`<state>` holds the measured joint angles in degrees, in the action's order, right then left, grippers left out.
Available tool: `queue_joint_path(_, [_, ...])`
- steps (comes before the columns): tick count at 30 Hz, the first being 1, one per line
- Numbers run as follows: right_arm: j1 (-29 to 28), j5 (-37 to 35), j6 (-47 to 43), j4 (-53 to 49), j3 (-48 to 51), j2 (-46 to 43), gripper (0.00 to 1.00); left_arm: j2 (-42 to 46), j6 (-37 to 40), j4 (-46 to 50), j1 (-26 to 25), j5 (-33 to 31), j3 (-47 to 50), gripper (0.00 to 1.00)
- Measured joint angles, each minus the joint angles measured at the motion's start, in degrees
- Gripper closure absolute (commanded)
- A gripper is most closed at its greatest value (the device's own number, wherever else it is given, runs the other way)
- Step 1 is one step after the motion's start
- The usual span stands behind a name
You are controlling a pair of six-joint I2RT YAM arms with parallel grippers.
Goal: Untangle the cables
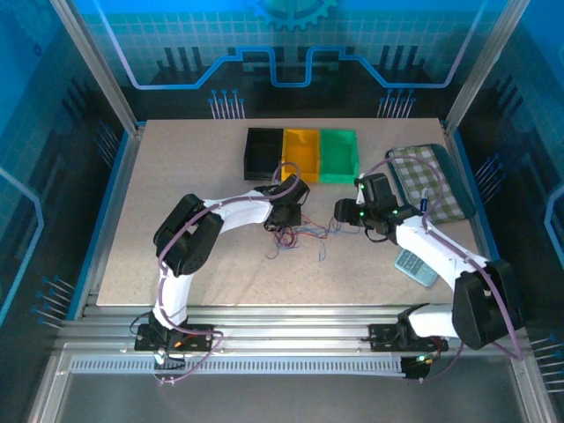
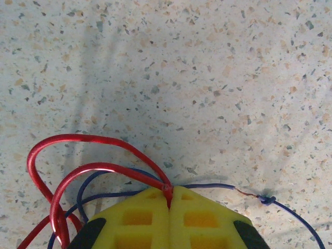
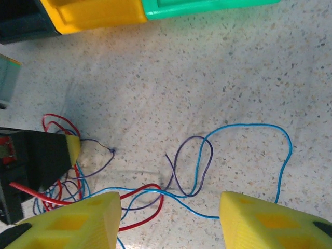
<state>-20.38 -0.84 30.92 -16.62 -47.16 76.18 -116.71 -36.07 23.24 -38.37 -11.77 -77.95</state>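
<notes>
My right gripper picks up the light blue cable [image 3: 249, 126] by its outlying loop [image 3: 281, 129] next, away from my left gripper, to untangle it.
The cables [image 1: 295, 236] lie in a loose tangle at mid-table between my two grippers. My left gripper [image 2: 170, 198] is shut on a red cable [image 2: 93, 139], whose loops arch away to the left. A blue-purple cable [image 2: 212, 185] runs out to the right from under the fingers to a small knot [image 2: 267, 199]. My right gripper [image 3: 168, 203] hangs open well above the table. A light blue cable [image 3: 249, 126], a purple loop [image 3: 207, 155] and a red bend [image 3: 150, 189] lie between and ahead of its fingers, none of them gripped. The left gripper [image 3: 52, 155] sits at that view's left edge.
Black [image 1: 263, 152], yellow [image 1: 302, 152] and green [image 1: 339, 154] bins stand in a row at the back. A checkered pouch [image 1: 432, 181] lies at the right, with a small pale blue device [image 1: 414, 264] beside the right arm. Bare speckled table [image 1: 176, 176] spreads to the left.
</notes>
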Motion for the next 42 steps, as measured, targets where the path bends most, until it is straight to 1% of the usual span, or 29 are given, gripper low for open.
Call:
queue_joint_path(5, [-0.4,3.4,-0.9,-1.0,-0.5,5.5,0.49,0.0,0.0,0.0,0.0,0.0,0.0,1.00])
queue_joint_path(10, [-4.6,7.4,-2.5,-0.6,0.2,7.5,0.50,0.0,0.0,0.0,0.0,0.0,0.0,1.00])
queue_joint_path(13, [-7.3,8.9,-2.6,0.6,1.6,7.6,0.53,0.0,0.0,0.0,0.0,0.0,0.0,1.00])
queue_joint_path(18, [-8.9,9.7,-2.4,2.4,2.9,10.6,0.59,0.0,0.0,0.0,0.0,0.0,0.0,1.00])
queue_joint_path(20, [-9.4,9.7,-2.4,2.8,3.3,12.3,0.66,0.0,0.0,0.0,0.0,0.0,0.0,1.00])
queue_joint_path(21, [-9.6,9.7,-2.4,2.9,3.6,12.7,0.71,0.0,0.0,0.1,0.0,0.0,0.0,1.00])
queue_joint_path(23, [-10.0,9.5,-2.6,3.0,4.3,12.9,0.88,0.0,0.0,0.1,0.0,0.0,0.0,1.00])
queue_joint_path(24, [-10.0,9.4,-3.0,3.0,4.4,12.9,0.92,0.0,0.0,0.1,0.0,0.0,0.0,1.00])
queue_joint_path(27, [-10.0,8.0,-3.3,2.5,4.6,11.5,0.96,0.0,0.0,0.1,0.0,0.0,0.0,1.00])
queue_joint_path(30, [-9.9,5.6,-4.3,0.2,4.3,6.2,0.96,0.0,0.0,0.5,0.0,0.0,-0.3,1.00])
queue_joint_path(33, [-9.5,3.3,-5.8,-4.0,0.4,-0.4,0.96,-0.2,0.0,0.7,0.0,0.0,-0.5,1.00])
queue_joint_path(36, [-8.2,1.6,-7.4,-6.6,-7.1,-5.0,0.96,-0.3,0.0,1.1,0.0,0.0,-0.8,1.00])
queue_joint_path(38, [-6.8,0.6,-8.9,-7.9,-13.5,-7.2,0.95,-0.3,0.0,1.2,0.0,0.0,-0.9,1.00])
queue_joint_path(42, [-5.1,-1.4,-12.3,-9.5,-25.7,-8.5,0.95,-0.5,0.0,1.5,0.0,0.0,-1.1,1.00])
